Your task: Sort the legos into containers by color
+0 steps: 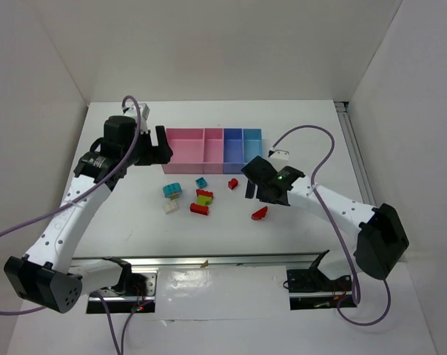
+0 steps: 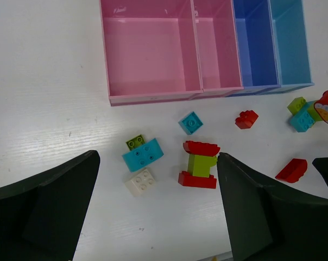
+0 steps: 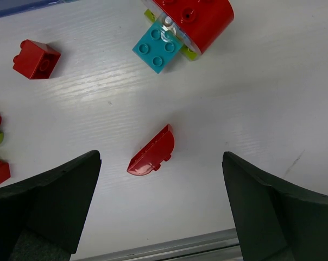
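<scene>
Next, my right gripper grabs the curved red piece by its middle (image 1: pixel 260 213). Then my right gripper sorts the red piece into the dark blue container (image 1: pixel 233 150).
The containers (image 1: pixel 212 145) stand at the back: two pink, one dark blue, one light blue; in the left wrist view (image 2: pixel 153 54) they look empty. Loose legos lie in front: a teal brick (image 2: pixel 143 154) against a yellow-green one, a whitish brick (image 2: pixel 140 181), a small teal tile (image 2: pixel 190 123), a small red brick (image 2: pixel 246 119), a red-green-red stack (image 2: pixel 199 164) and a curved red piece (image 3: pixel 151 151). My left gripper (image 1: pixel 164 150) hangs open and empty above them (image 2: pixel 158 174). My right gripper (image 1: pixel 251 180) is open and empty over the curved red piece (image 3: pixel 161 179).
A cluster of a big red piece (image 3: pixel 194 19), a teal brick (image 3: pixel 158 49) and yellow-green bits lies by the right gripper. A metal rail (image 1: pixel 209 260) runs along the table's near edge. White walls enclose the table.
</scene>
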`<state>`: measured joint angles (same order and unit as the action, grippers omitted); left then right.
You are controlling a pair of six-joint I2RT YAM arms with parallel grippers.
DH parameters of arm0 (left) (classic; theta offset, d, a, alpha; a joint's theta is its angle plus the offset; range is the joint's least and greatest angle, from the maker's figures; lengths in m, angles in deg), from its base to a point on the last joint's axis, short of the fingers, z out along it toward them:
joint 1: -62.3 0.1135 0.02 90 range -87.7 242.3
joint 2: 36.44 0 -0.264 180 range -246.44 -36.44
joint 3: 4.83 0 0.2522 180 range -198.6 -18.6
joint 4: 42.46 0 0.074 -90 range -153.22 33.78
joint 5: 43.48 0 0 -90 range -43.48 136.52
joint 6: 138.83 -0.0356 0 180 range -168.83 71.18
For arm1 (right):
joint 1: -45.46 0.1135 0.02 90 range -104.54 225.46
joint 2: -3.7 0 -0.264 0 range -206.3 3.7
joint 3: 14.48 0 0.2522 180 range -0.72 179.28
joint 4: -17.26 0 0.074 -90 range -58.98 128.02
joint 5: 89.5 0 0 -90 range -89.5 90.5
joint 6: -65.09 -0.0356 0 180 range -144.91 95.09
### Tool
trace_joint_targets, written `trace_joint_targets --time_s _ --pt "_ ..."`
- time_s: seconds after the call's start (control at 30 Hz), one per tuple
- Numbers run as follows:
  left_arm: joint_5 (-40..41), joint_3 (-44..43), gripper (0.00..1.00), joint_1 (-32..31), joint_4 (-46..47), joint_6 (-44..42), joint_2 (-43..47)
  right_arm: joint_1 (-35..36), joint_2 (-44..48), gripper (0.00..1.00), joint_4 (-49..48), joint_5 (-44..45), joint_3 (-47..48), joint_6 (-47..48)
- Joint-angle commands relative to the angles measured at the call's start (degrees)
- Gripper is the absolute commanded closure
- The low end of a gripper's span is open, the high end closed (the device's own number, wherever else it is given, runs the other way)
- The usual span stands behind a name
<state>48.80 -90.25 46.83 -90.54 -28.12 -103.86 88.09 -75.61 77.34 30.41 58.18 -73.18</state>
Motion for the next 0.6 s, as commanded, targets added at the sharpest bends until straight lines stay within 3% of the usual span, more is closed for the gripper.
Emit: trace_joint_targets --time_s 0.0,0.57 --pt "-0.7 -1.8 0.0 0.3 1.4 -1.1 0.3 1.4 1.0 0.0 0.3 4.5 1.8 -1.9" --pt "-0.7 -0.7 0.0 0.3 2.6 1.4 0.5 1.4 10.2 0.0 3.4 3.8 -5.9 -7.7"
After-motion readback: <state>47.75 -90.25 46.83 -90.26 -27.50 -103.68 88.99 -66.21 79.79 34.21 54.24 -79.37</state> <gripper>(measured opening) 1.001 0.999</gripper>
